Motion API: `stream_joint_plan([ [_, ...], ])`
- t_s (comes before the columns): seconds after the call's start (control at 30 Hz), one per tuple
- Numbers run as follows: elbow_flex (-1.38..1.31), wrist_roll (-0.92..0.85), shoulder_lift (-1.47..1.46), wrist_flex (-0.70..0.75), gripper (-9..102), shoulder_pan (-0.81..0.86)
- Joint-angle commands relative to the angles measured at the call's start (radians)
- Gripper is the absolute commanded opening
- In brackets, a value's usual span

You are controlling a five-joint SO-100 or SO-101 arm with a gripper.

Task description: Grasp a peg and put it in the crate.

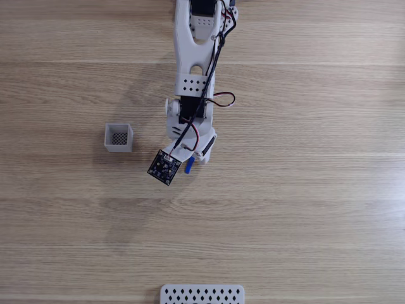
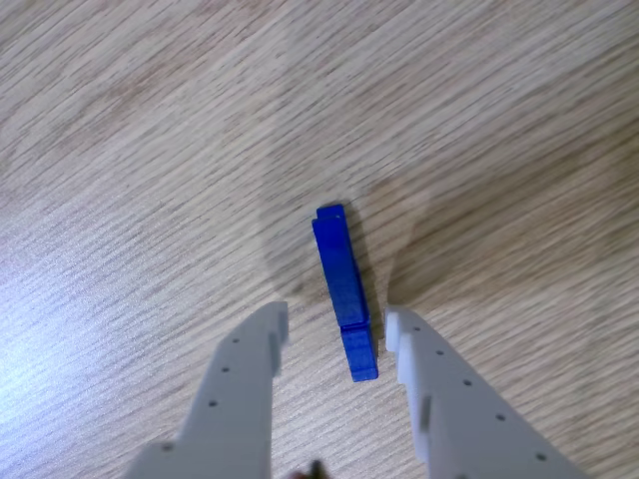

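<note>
Next, my gripper grabs the bright-blue peg, by one end (image 1: 191, 160). Then the peg goes in the white crate (image 1: 118, 137).
A slim bright-blue peg (image 2: 342, 279) lies flat on the wooden table, and its near end sits between my two white fingertips. My gripper (image 2: 337, 321) is open around that end; the right finger (image 2: 424, 369) is close beside the peg and the left finger (image 2: 250, 364) stands further off. In the fixed view the gripper (image 1: 192, 159) hangs low at the middle of the table, with a bit of the peg (image 1: 188, 166) showing under it. The small white crate (image 1: 118, 137) with its dark mesh bottom stands to the left of the gripper, empty.
A wide flat white plate (image 1: 202, 294) with diamond-shaped holes lies at the bottom edge of the fixed view. The white arm (image 1: 193, 69) reaches down from the top edge. A small dark circuit board (image 1: 164, 167) hangs beside the gripper.
</note>
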Motion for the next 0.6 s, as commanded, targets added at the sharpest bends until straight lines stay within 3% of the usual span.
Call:
stream_joint_plan([
  [0.0, -0.077, 0.006, 0.040, -0.005, 8, 0.002],
  [0.1, -0.077, 0.006, 0.041, -0.003, -3, 0.005],
  [0.37, -0.074, -0.032, 0.132, -0.049, -1, 0.018],
  [0.47, -0.009, -0.152, 0.227, -0.169, -1, 0.029],
  [0.57, 0.130, -0.330, 0.350, -0.394, -1, 0.071],
])
